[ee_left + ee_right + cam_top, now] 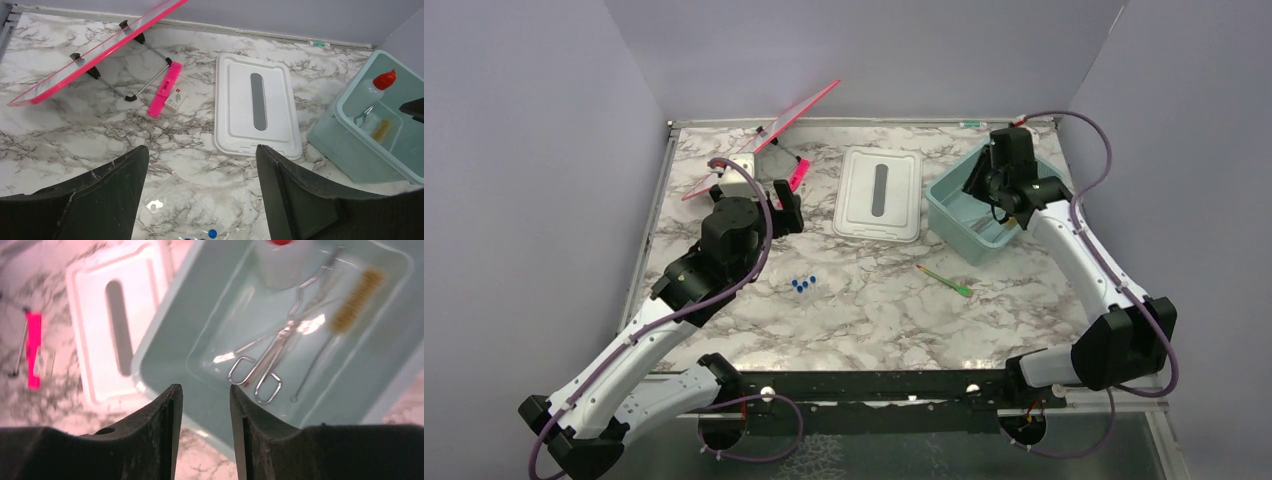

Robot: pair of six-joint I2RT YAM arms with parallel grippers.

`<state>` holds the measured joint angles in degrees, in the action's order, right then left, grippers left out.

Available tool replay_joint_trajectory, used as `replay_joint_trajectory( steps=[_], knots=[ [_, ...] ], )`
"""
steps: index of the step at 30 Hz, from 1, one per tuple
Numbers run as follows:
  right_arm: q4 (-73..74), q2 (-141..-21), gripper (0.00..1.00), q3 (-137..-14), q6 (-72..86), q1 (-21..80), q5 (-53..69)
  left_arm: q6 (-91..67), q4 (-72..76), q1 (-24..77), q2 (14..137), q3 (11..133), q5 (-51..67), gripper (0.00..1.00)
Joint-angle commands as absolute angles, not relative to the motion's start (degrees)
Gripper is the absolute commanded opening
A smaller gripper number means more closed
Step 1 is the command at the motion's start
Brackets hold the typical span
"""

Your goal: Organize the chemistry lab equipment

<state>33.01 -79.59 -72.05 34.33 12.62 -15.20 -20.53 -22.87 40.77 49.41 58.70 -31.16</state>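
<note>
I should next grab the green-tipped stick by its slim middle shaft (pixel 942 280) with my right gripper, so both ends can settle into the tub.
In the teal tub (pixel 170 330) lie a wire clamp (pixel 272 352), a tan-bristled brush (pixel 357 299) and the white squeeze bottle (pixel 282 262). My right gripper (pixel 204 389) hangs open over the tub's near wall, holding nothing. The left wrist view also shows the bottle (pixel 367 92) with its red nozzle inside the tub. Blue-capped tubes (pixel 804 286) lie in a clear bag mid-table. My left gripper (pixel 201 150) is open above that bag (pixel 175 200), its jaws wide apart. The green-tipped stick (pixel 946 280) lies loose on the marble, right of the tubes.
A white rectangular lid (pixel 879 193) lies flat between the arms, left of the tub (pixel 954 195). A pink-edged folding stand (pixel 784 125) leans at the back left, with a pink bar (pixel 164 89) and a small card beside it. Grey walls close three sides.
</note>
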Motion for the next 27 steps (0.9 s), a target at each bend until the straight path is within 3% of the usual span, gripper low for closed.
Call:
replay_joint_trajectory(
  steps=[1, 10, 22, 27],
  knots=[
    [32.63, -79.18, 0.44, -74.23, 19.24, 20.12, -6.53, -20.33, -21.76, 40.76, 49.07, 59.33, -29.67, 0.81],
    [38.62, -84.38, 0.44, -74.75, -4.46, 40.42, -9.02, -12.89, -21.01, 40.77, 47.85, 61.42, -34.38, 0.82],
    [47.26, -97.84, 0.39, -67.77, -10.74, 41.4, -22.43, -11.93, -20.48, 40.78, 46.67, 61.07, -32.79, 0.82],
    [46.0, -100.15, 0.4, -66.68, -12.39, 41.4, -19.27, -12.05, -20.48, 40.77, 47.13, 61.03, -32.43, 0.83]
  ],
)
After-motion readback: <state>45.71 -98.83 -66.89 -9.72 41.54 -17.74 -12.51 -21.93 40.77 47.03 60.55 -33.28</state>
